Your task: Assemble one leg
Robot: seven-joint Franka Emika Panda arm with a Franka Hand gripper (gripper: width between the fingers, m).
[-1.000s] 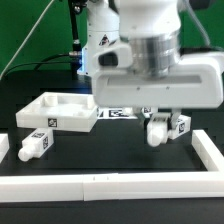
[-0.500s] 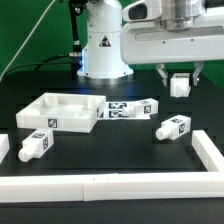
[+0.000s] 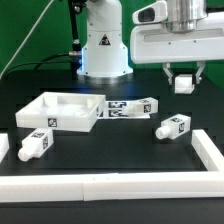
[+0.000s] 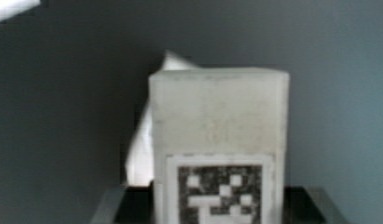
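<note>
The white leg hangs above the black table in the exterior view, so my gripper should keep holding it and lower it about 8 cm first, then let go.
My gripper (image 3: 182, 80) is shut on a white leg (image 3: 183, 83) and holds it high above the black table, at the exterior view's right. In the wrist view the held leg (image 4: 216, 135) takes up the lower middle of the frame, upright, with its black-and-white tag toward the camera. A second leg (image 3: 172, 127) lies on the table below and slightly to the left of the gripper. A third leg (image 3: 36, 144) lies near the exterior view's left. The square white top (image 3: 60, 112) rests left of centre.
The marker board (image 3: 125, 108) lies to the right of the top, with another white tagged part (image 3: 147, 106) on it. A white fence (image 3: 110, 186) runs along the front edge and up the right side (image 3: 208, 149). The robot base (image 3: 101, 45) stands at the back.
One second ago the gripper was low at the table, gripping the leg. It has since risen with the leg and shifted slightly to the exterior view's right.
</note>
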